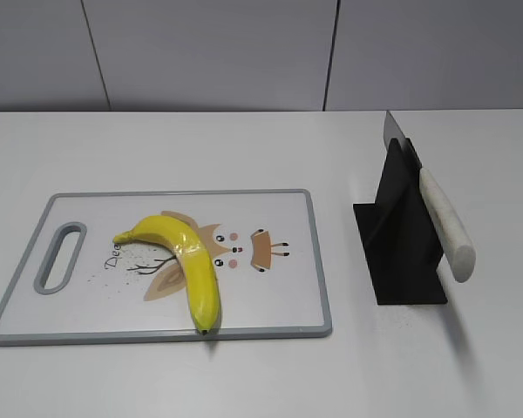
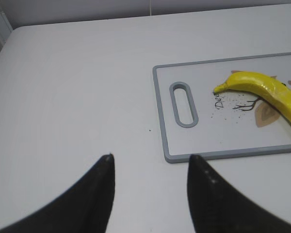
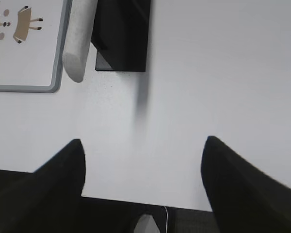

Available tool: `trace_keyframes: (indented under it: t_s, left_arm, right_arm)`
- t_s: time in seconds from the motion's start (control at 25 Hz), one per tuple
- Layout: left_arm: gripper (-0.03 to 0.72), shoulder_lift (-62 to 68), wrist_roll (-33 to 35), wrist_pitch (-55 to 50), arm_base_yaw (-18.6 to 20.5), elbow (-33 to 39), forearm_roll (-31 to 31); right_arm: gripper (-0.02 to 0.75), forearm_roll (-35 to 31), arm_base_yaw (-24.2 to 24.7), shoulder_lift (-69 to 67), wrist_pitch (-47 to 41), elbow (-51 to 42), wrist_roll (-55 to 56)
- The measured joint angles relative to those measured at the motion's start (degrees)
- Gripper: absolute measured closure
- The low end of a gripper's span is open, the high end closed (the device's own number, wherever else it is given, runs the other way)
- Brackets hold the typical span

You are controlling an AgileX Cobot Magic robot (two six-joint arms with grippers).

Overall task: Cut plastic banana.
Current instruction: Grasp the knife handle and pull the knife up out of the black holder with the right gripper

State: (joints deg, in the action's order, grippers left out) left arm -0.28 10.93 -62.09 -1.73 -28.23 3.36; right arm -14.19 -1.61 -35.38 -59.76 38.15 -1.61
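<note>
Next, my right gripper takes hold of the knife by its white handle [image 1: 444, 226] [image 3: 80, 39] to cut the plastic banana, since the black stand encloses the knife's blade.
The plastic banana [image 1: 187, 257], glossy yellow and sharply bent, lies on a white cutting board [image 1: 270, 287] with a grey rim and a deer picture. It also shows in the left wrist view [image 2: 266, 90]. A knife with a white handle [image 1: 444, 226] rests in a black stand [image 1: 401, 235] right of the board; the handle end shows in the right wrist view [image 3: 77, 41]. My left gripper [image 2: 150, 158] is open and empty over bare table, near the board's handle corner. My right gripper [image 3: 143, 143] is open and empty above the table's front edge. Neither gripper shows in the exterior view.
The board [image 2: 184, 153] has a slot handle [image 2: 183, 104] at its left end. The black stand [image 3: 123, 34] sits just right of the board's corner [image 3: 56, 87]. The white table ends at a dark front edge [image 3: 116, 201]. A grey wall stands behind.
</note>
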Motion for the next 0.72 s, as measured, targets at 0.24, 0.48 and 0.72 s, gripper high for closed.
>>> trace_keyframes:
  t_s: [0.24, 0.48, 0.72]
  left_arm:
    - [0.215, 0.0, 0.0, 0.0, 0.0, 0.0, 0.0]
    - [0.215, 0.0, 0.0, 0.0, 0.0, 0.0, 0.0]
    - [0.215, 0.0, 0.0, 0.0, 0.0, 0.0, 0.0]
  right_arm:
    - [0.15, 0.0, 0.0, -12.41, -3.9, 8.94, 0.5]
    - [0.15, 0.0, -3.1, -23.92, -4.93, 14.67, 4.46]
    - [0.15, 6.17, -15.33, -35.03, -4.65, 19.72, 7.57]
